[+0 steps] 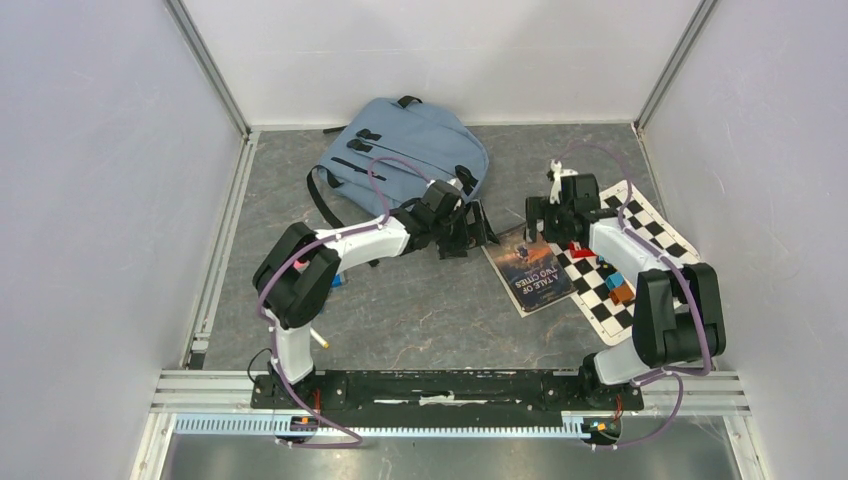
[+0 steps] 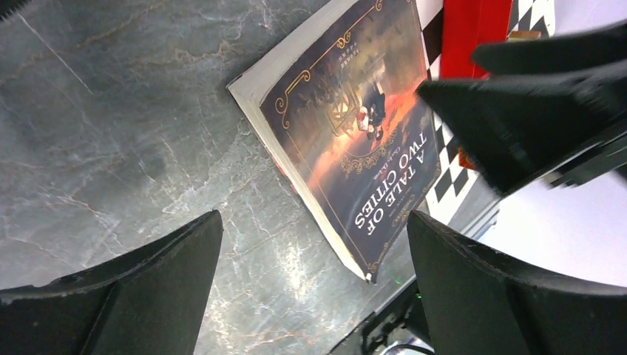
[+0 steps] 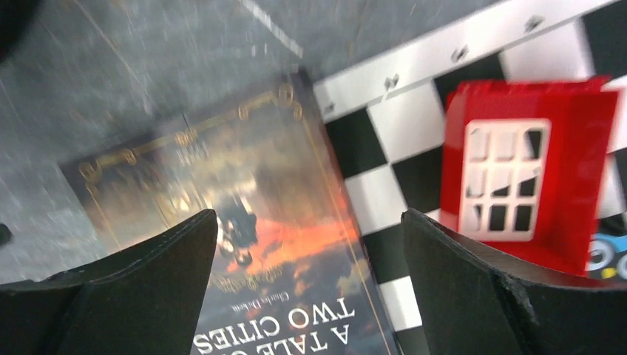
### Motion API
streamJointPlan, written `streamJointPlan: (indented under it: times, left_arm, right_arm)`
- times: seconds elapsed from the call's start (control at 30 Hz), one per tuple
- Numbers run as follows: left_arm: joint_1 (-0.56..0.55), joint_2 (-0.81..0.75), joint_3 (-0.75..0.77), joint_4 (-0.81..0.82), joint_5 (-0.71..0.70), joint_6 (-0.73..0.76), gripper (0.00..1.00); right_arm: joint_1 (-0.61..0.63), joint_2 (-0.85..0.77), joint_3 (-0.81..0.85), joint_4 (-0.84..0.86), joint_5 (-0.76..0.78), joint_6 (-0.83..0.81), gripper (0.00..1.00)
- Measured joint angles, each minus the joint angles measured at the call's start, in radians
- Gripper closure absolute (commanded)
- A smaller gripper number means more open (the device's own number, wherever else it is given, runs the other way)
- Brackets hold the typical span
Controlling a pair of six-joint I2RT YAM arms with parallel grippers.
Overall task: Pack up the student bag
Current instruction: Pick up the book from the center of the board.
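Note:
The robot's left gripper will next take hold of the book by the exposed edge of its page block (image 1: 501,282) (image 2: 304,194), so the book's spine side stays free for the right gripper.
The student bag (image 1: 400,140), a grey-blue backpack with black straps, lies flat at the back of the table, and it shows only in the top view. My left gripper (image 1: 478,232) (image 2: 314,222) hovers open just off the bag's right edge, over bare table beside a paperback, "A Tale of Two Cities" (image 1: 530,268) (image 2: 347,126) (image 3: 244,222). My right gripper (image 1: 545,215) (image 3: 309,218) is open above the book's far end, nothing between its fingers. The two grippers face each other closely across the book.
A black-and-white checkered board (image 1: 640,250) (image 3: 384,126) lies right of the book and partly under it. On it stand a red box with a white window (image 1: 580,250) (image 3: 532,177) and small blue (image 1: 614,282) and orange (image 1: 624,295) blocks. A pale stick (image 1: 320,340) lies by the left arm's base.

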Motion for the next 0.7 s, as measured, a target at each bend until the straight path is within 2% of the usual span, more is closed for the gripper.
streamJointPlan:
  times: [0.3, 0.57, 0.7]
  left_arm:
    - [-0.045, 0.050, -0.003, 0.012, 0.007, -0.189, 0.00]
    - [-0.075, 0.108, 0.003, 0.022, 0.016, -0.251, 0.00]
    - [-0.076, 0.124, 0.019, 0.024, 0.024, -0.258, 0.00]
  right_arm:
    - [-0.006, -0.008, -0.128, -0.033, -0.117, -0.075, 0.02]
    - [-0.016, -0.023, -0.169, 0.016, -0.153, -0.097, 0.02]
    - [-0.018, -0.024, -0.171, 0.011, -0.215, -0.114, 0.07]
